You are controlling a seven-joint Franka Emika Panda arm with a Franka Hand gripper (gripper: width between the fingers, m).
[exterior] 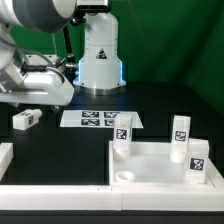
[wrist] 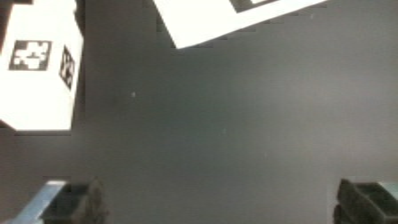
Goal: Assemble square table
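My gripper grips the lying leg block by its tag-marked body (exterior: 27, 119) (wrist: 34, 58) next. Then the block's peg goes into the slab's empty round socket.
The square table slab (exterior: 150, 160) lies at the exterior view's lower right, rim up. Three tag-marked leg blocks stand at its corners: one (exterior: 124, 133), one (exterior: 179, 130) and one (exterior: 197, 160). The round socket (exterior: 125, 176) at its near left corner is bare. A fourth leg block (exterior: 27, 119) lies on the table at the left; it also shows in the wrist view (wrist: 39, 70). My gripper (exterior: 45, 93) hovers above the table near that block. In the wrist view the gripper (wrist: 217, 205) is open wide and empty, with only dark table between its fingertips (wrist: 71, 200).
The marker board (exterior: 100, 118) lies flat at the middle back, and its corner shows in the wrist view (wrist: 231, 20). A long white border bar (exterior: 60, 195) runs along the front edge, and another piece (exterior: 5, 155) sits at the left. The robot base (exterior: 100, 55) stands behind.
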